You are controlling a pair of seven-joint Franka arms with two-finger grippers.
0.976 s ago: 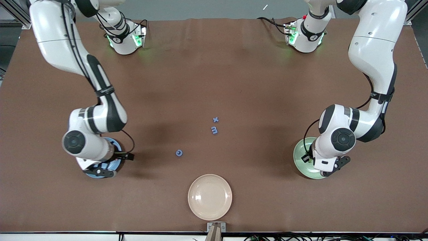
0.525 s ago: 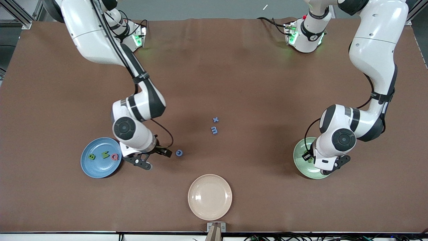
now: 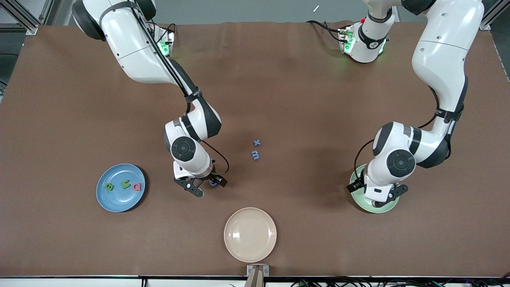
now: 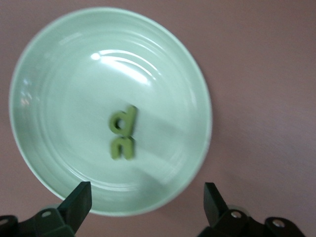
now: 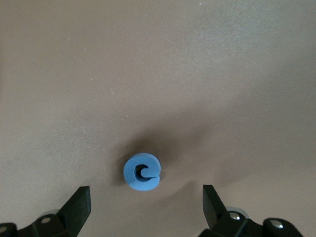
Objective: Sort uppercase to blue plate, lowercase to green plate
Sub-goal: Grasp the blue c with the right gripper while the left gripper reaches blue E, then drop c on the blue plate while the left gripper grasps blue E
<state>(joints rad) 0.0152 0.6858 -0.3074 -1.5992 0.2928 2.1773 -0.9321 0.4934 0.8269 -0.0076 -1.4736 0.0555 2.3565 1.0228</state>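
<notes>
I need to close my right gripper on the C, because the blue C [image 3: 213, 184] [image 5: 142, 180] is low between its fingers and level with them.
The blue plate [image 3: 120, 199] holds the green B [image 3: 108, 186], green N [image 3: 126, 184] and pinkish-red Q [image 3: 137, 186]. The blue C-like letter [image 3: 214, 183] lies on the table mid-table. My right gripper [image 3: 207, 185] hovers open over it, and the letter [image 5: 142, 173] shows just ahead of the open gripper [image 5: 146, 207]. Blue x [image 3: 257, 142] and blue m [image 3: 255, 155] lie farther from the front camera. My left gripper [image 3: 376, 195] is open and empty over the green plate [image 3: 372, 208]. That plate [image 4: 59, 74] holds the green p [image 4: 122, 120] and green n [image 4: 122, 148].
A beige plate [image 3: 250, 234] sits empty near the table's front edge, nearer the camera than the blue C-like letter. Bare brown table lies between the plates and around the x and m.
My right arm has swung from over the blue plate to over the blue C-like letter, uncovering the plate with B, N and Q. My left arm has shifted slightly over the green plate.
</notes>
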